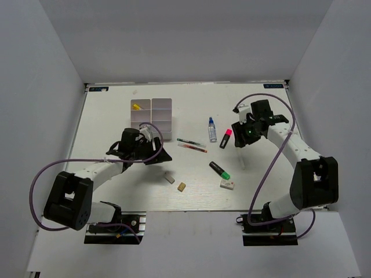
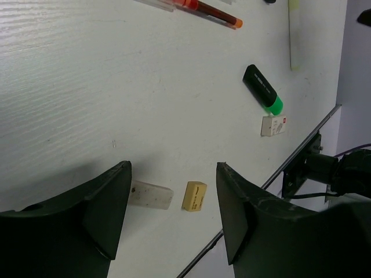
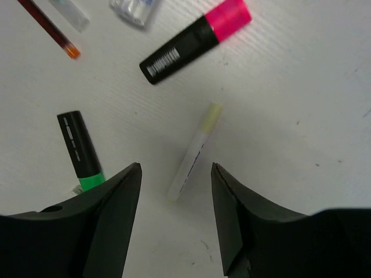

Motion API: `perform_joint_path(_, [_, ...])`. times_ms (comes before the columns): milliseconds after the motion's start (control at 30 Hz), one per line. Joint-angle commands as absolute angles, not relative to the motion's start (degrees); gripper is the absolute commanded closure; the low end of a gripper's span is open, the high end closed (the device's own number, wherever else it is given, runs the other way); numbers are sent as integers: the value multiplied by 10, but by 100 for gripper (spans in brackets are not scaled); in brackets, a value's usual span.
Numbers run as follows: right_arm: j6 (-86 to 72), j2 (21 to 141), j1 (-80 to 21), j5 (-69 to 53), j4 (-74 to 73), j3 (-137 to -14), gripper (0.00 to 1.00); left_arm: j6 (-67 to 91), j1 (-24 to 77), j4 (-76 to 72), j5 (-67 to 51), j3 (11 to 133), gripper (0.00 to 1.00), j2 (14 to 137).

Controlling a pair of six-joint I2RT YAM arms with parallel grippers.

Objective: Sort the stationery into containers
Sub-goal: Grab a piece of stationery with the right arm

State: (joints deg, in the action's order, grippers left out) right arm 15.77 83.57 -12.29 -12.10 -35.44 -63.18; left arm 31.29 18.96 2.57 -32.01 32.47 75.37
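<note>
My right gripper would leave the white marker [image 1: 241,159] [image 3: 194,153] lying on the tabletop if I lifted it now, because the gripper's fingers are wide open above the marker.
The white six-compartment organiser [image 1: 152,119] stands at the back left, with a yellow-tipped item [image 1: 137,107] in its far-left compartment. Stationery lies loose on the table. My left gripper [image 1: 157,154] [image 2: 173,169] hovers open and empty above the grey eraser [image 2: 152,195] [image 1: 169,178] and tan eraser [image 2: 194,196] [image 1: 182,186]. My right gripper [image 1: 243,136] [image 3: 175,169] is open and empty over a white marker with a yellow tip [image 3: 194,152]. Nearby lie the pink-capped highlighter [image 3: 194,39] [image 1: 225,138] and the green-capped highlighter [image 3: 80,152] [image 1: 219,170].
A blue-capped glue bottle [image 1: 212,130] and two thin pens [image 1: 191,145] lie mid-table. A white eraser [image 1: 227,184] [image 2: 273,125] rests near the table's front edge [image 1: 191,209]. White walls enclose the left, right and back sides.
</note>
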Motion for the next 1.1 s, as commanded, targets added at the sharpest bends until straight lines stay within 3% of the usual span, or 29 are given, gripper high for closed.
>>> perform_joint_path(0, [161, 860, -114, -109, -363, -616, 44, 299, 192, 25, -326, 347, 30, 730])
perform_joint_path(367, [131, 1005, -118, -68, -352, -667, 53, 305, 192, 93, -277, 340, 30, 645])
perform_joint_path(467, [120, 1042, -120, -46, -358, -679, 59, 316, 192, 105, -264, 335, 30, 618])
perform_joint_path(800, [127, 1068, -124, -3, -337, -645, 64, 322, 192, 155, -220, 346, 29, 552])
perform_joint_path(967, [139, 1057, -124, -53, -344, -635, 86, 332, 192, 165, -207, 339, 29, 540])
perform_joint_path(1000, [149, 1051, -124, -69, -348, -639, 94, 332, 192, 165, -207, 339, 29, 540])
perform_joint_path(1067, [171, 1042, -122, -130, -368, -670, 100, 338, 192, 165, -207, 319, 29, 529])
